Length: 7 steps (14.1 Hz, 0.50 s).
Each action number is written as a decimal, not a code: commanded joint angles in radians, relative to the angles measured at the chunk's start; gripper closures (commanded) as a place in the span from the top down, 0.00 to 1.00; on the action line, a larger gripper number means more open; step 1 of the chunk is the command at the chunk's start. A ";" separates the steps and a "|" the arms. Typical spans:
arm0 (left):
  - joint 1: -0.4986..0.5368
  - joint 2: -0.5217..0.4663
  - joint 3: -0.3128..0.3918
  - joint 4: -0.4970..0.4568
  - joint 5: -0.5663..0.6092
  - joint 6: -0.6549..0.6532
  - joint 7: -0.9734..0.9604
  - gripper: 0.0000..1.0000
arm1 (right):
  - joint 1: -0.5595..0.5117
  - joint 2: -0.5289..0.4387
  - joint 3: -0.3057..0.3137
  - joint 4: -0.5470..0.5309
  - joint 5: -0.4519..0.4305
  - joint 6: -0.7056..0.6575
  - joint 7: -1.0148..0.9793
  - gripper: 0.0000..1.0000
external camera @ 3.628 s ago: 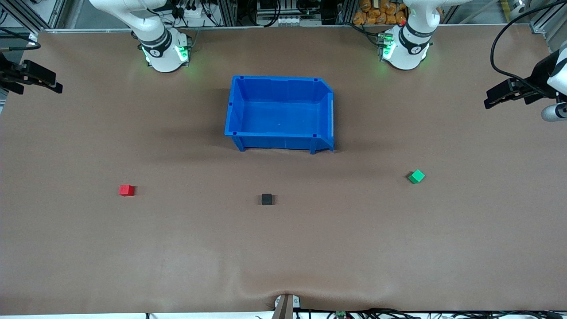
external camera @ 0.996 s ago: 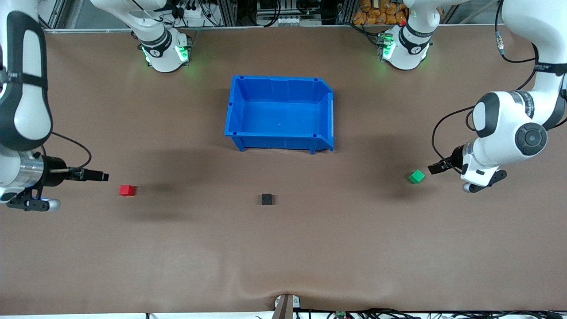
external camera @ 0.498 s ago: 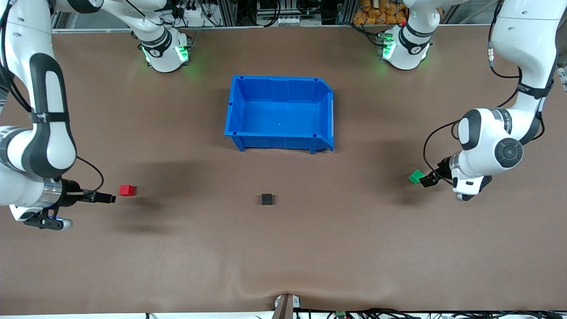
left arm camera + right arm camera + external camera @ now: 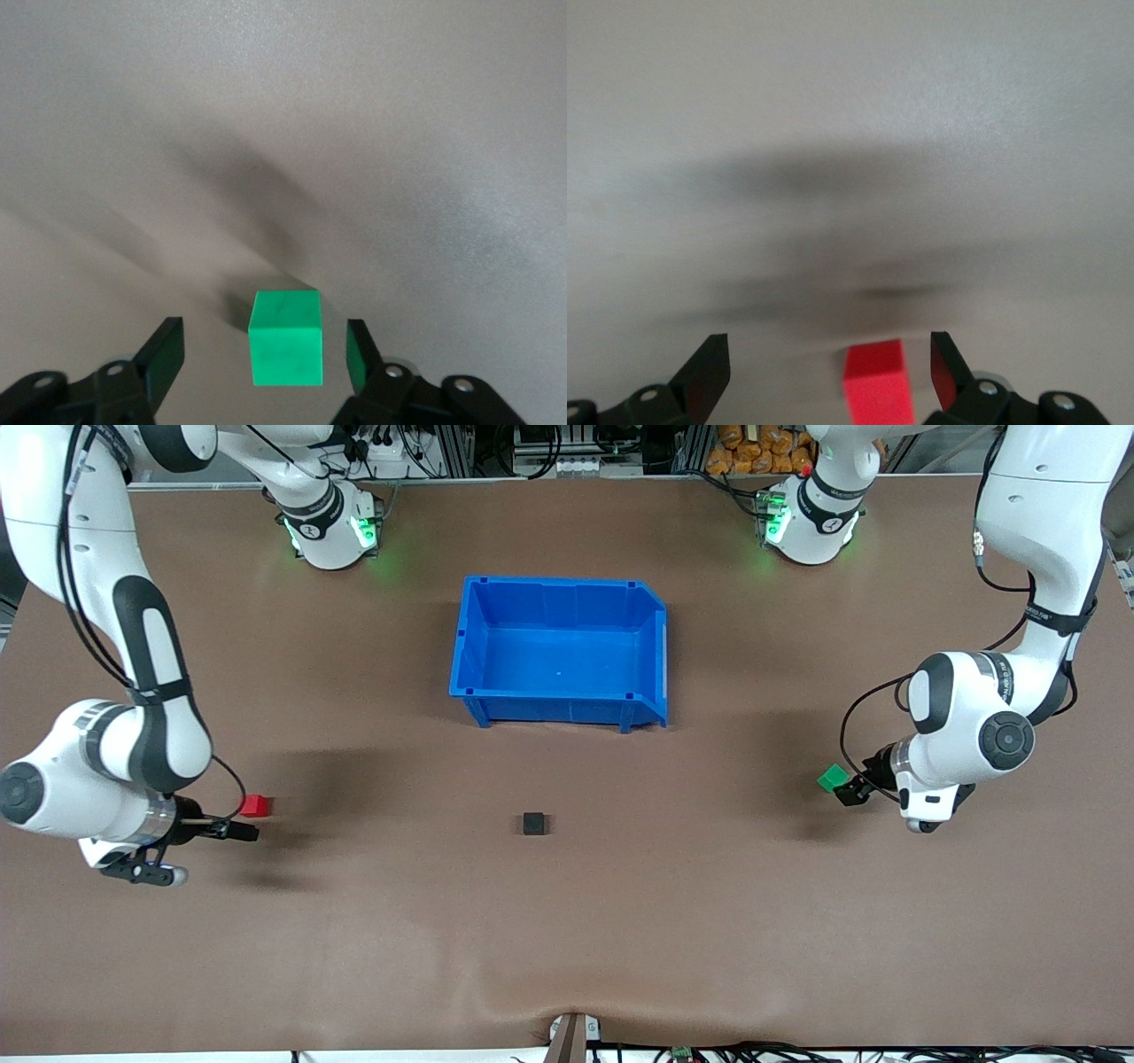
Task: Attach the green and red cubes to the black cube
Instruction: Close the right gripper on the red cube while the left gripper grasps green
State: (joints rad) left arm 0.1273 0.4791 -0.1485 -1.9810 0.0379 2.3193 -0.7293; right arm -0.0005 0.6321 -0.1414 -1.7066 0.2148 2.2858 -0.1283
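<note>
The red cube has to go onto the black cube [image 4: 533, 824], so my right gripper should pick up the red cube [image 4: 255, 805] next by two opposite sides.
The green cube [image 4: 831, 779] rests on the table toward the left arm's end. My left gripper [image 4: 852, 789] is low beside it. In the left wrist view the green cube [image 4: 285, 338] sits between the open fingers of the left gripper [image 4: 263, 347], with a gap on each side. The red cube [image 4: 255, 805] lies toward the right arm's end, with my right gripper [image 4: 243, 831] at its edge. The right wrist view shows the red cube [image 4: 875, 386] partly inside the open right gripper [image 4: 829, 359], closer to one finger. The black cube [image 4: 533, 824] stands alone mid-table.
A blue bin [image 4: 554, 581] with nothing in it stands farther from the front camera than the black cube. Bare brown table surface lies between the cubes and around them.
Both arms have swung in from the table's ends and come down. The left gripper has come down around the green cube, still open, and the right gripper has reached the red cube. No cube has moved.
</note>
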 commanded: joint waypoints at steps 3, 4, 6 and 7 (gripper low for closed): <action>-0.005 0.029 0.000 0.019 -0.009 0.009 -0.016 0.77 | 0.004 -0.046 0.002 -0.176 -0.017 0.124 -0.202 1.00; -0.005 0.032 0.000 0.019 -0.009 0.009 -0.018 0.75 | 0.002 -0.037 0.002 -0.176 -0.017 0.123 -0.241 1.00; -0.005 0.035 0.000 0.021 -0.010 0.009 -0.018 0.74 | 0.004 -0.034 0.002 -0.176 -0.018 0.118 -0.263 1.00; -0.005 0.039 -0.002 0.021 -0.010 0.009 -0.018 0.74 | 0.004 -0.034 0.002 -0.183 -0.018 0.115 -0.274 1.00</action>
State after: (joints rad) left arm 0.1273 0.5055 -0.1488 -1.9742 0.0379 2.3227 -0.7299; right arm 0.0015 0.6282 -0.1409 -1.8552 0.2116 2.4037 -0.3737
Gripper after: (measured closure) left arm 0.256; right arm 0.000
